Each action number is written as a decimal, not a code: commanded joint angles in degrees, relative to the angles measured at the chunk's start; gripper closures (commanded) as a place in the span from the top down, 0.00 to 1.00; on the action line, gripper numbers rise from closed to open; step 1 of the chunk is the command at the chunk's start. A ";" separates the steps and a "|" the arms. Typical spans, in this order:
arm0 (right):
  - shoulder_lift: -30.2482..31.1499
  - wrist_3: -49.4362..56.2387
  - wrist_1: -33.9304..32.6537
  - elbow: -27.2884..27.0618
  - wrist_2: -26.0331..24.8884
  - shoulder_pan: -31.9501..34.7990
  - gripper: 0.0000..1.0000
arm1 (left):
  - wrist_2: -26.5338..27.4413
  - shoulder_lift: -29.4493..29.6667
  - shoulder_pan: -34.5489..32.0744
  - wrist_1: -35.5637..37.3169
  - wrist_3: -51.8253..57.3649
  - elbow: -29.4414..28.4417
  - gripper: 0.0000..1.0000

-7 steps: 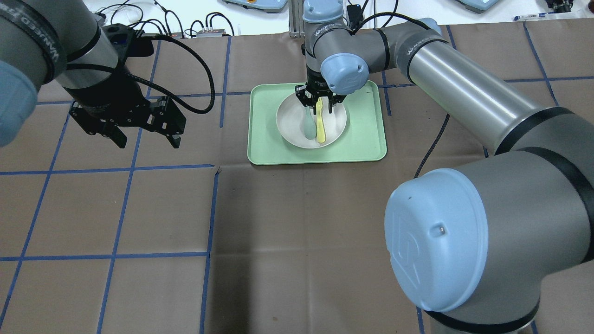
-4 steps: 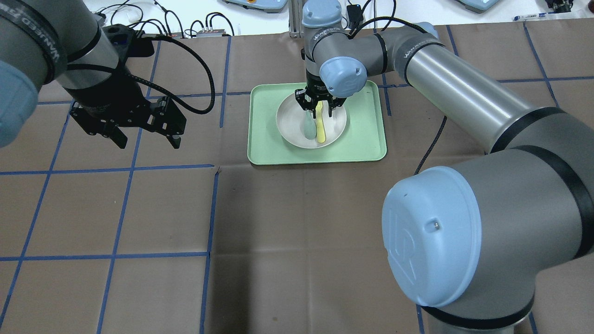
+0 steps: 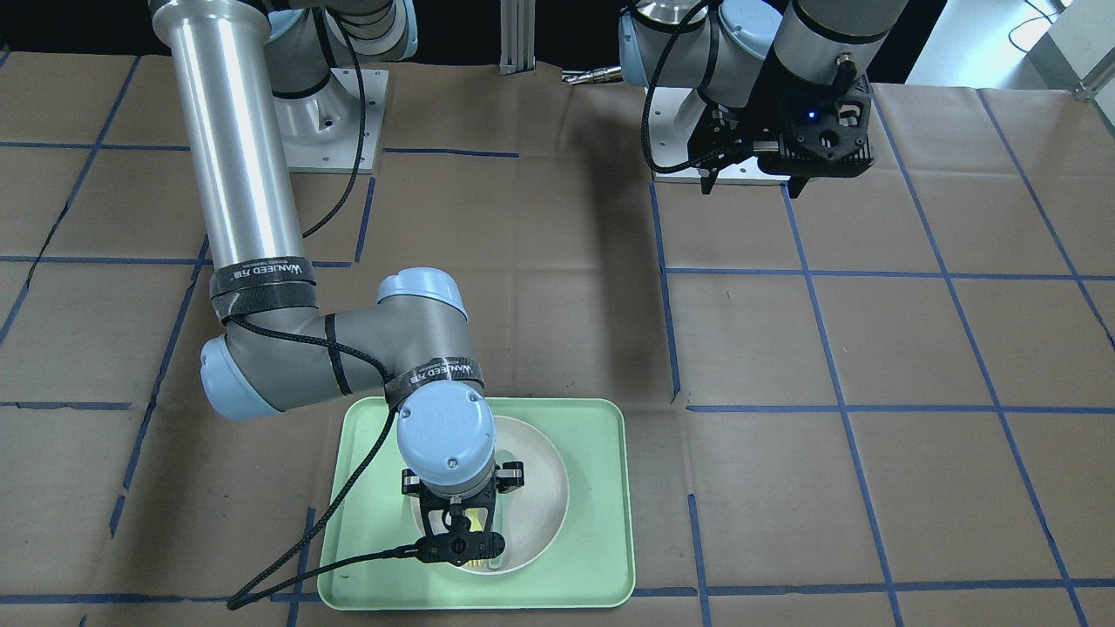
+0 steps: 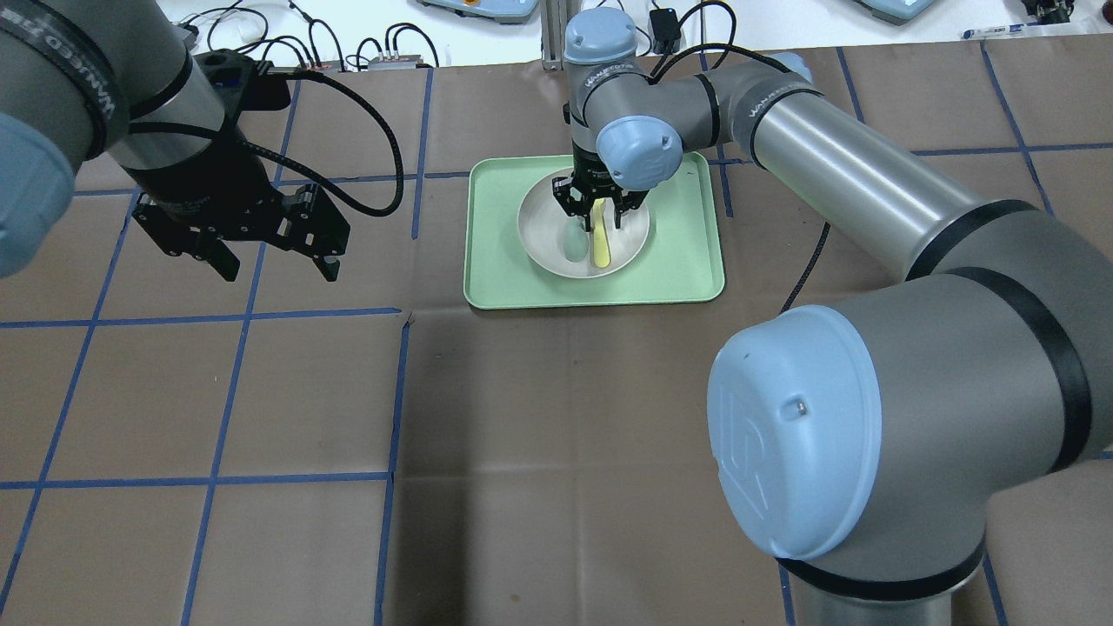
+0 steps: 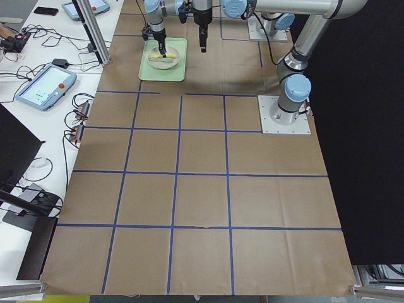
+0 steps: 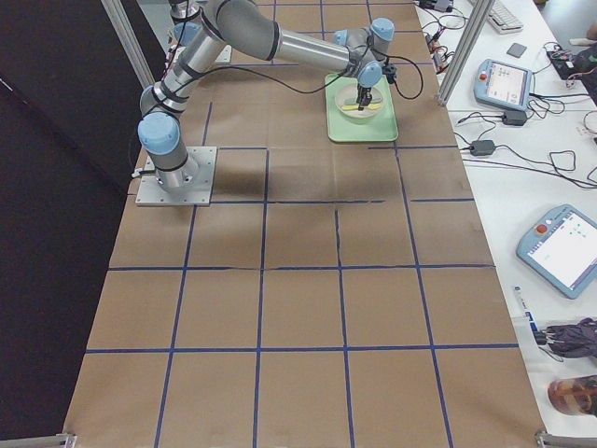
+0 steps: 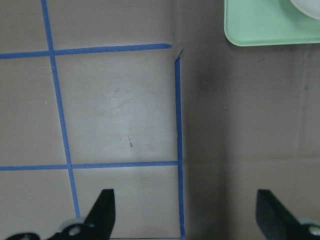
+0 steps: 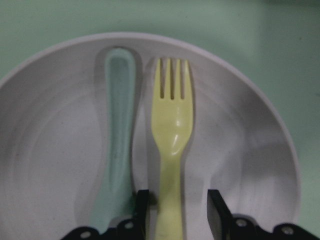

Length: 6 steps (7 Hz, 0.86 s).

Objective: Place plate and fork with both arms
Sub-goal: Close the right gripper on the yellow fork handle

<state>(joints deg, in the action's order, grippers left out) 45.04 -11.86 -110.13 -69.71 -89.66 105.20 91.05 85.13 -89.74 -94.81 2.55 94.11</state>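
The pale-yellow fork needs to go apart from the spoon (image 8: 117, 130), so my right gripper next needs to grab it by its handle (image 8: 170, 200).
The off-white plate (image 4: 628, 236) sits on the mint-green tray (image 4: 687, 261). The pale-yellow fork (image 4: 601, 248) lies in the plate beside a grey-green spoon (image 4: 572, 245). My right gripper (image 4: 596, 217) is low over the plate's far side. In the right wrist view the right gripper (image 8: 176, 212) is open, with one finger on each side of the fork's (image 8: 172, 125) handle and a gap on the right side. The spoon (image 8: 117, 130) lies just left of it. My left gripper (image 4: 278, 263) hangs open and empty above the table, left of the tray, and nothing lies between its fingers in the left wrist view (image 7: 187, 215).
Brown paper with blue tape lines covers the table. A corner of the tray (image 7: 260, 25) shows at the top right of the left wrist view. Cables and small boxes (image 4: 383, 61) lie beyond the table's far edge.
My right gripper has come down closer to the plate, around the fork's handle. The fork and plate have not moved, but the spoon has been nudged slightly left, away from the fork.
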 commanded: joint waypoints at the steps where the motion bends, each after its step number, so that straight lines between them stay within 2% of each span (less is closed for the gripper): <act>1: -0.30 0.00 0.00 0.01 0.01 0.00 0.50 | 0.00 0.21 0.00 -0.02 0.00 -0.07 0.99; 2: -0.30 0.00 0.00 0.10 -0.07 0.00 0.49 | 0.00 0.29 0.00 -0.02 0.00 -0.16 0.99; 6: -0.92 0.00 0.26 0.36 0.01 -0.08 0.19 | 0.09 0.21 0.09 -0.02 0.09 0.10 0.99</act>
<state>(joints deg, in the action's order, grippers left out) 44.38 -11.86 -109.96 -69.45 -89.71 105.17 91.14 85.50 -89.72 -94.83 2.57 94.02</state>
